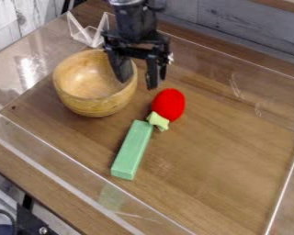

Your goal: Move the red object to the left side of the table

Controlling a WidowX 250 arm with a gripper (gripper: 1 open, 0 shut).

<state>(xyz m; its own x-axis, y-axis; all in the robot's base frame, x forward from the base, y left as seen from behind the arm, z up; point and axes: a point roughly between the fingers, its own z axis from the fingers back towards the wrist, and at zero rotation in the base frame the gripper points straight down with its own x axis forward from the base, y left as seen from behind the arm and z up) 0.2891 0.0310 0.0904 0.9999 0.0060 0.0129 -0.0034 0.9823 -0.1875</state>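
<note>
I should next move the red toy to the table's left side, grabbing it by its rounded red body (pixel 168 104).
The red object (pixel 171 103) is a small rounded bright-red toy with a pale yellow-green stub at its lower end. It lies on the brown wood-grain table (pixel 223 138) near the middle, just right of the wooden bowl. My gripper (pixel 139 72) hangs up and to the left of it, over the bowl's right rim and pointing down. Its two dark fingers (pixel 120 66) are spread wide with nothing between them. The toy lies free, apart from the gripper.
A wooden bowl (pixel 91 83) stands left of centre. A long green block (pixel 133 150) lies just below the red toy, its top end next to the stub. Low clear acrylic walls (pixel 63 197) edge the table. A clear folded piece (pixel 85 29) sits at the back left.
</note>
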